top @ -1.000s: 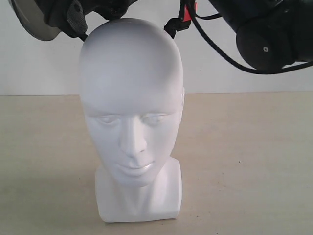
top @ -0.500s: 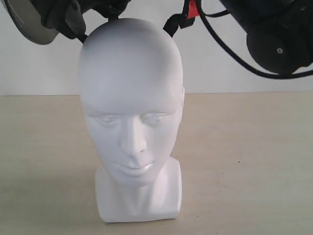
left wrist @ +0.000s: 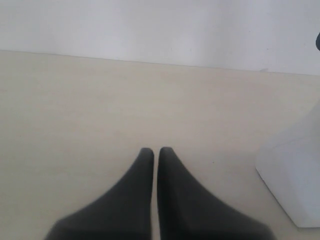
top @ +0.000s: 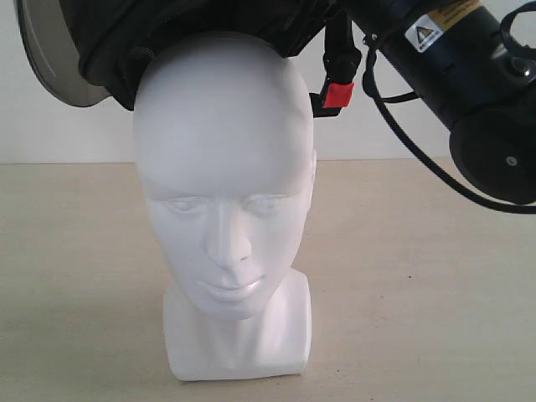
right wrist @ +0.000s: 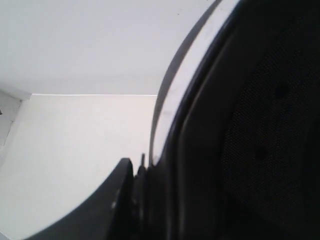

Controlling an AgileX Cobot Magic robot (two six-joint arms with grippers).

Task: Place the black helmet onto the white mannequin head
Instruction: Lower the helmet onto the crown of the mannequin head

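Observation:
The helmet's lower edge (top: pixel 117 88) still sits high at the top of the head, above the exposed forehead (top: pixel 222 63). My right gripper should move the helmet about 4 cm across, over the forehead, before it lets go.
The white mannequin head (top: pixel 222 184) stands upright on the table and faces the exterior camera. The black helmet (top: pixel 201 29) sits low over its crown, its shell rim touching the top of the head. Its tinted visor (top: pixel 50 59) sticks out to the left, and the chin strap with a red buckle (top: pixel 338 94) hangs at the right. My right gripper (right wrist: pixel 145 170) is shut on the helmet's rim (right wrist: pixel 200 150), one finger (right wrist: pixel 117 195) on the outside. My left gripper (left wrist: pixel 155 152) is shut and empty, held back from the head, outside the exterior view (left wrist: pixel 295 175).
The right arm (top: pixel 469 75) and its cable reach in from the upper right, above the table. The beige table (top: pixel 419 276) runs back to a white wall (top: pixel 75 134).
The helmet has come down from above the frame onto the crown of the head. The right arm has dropped with it. The buckle now hangs beside the upper part of the head.

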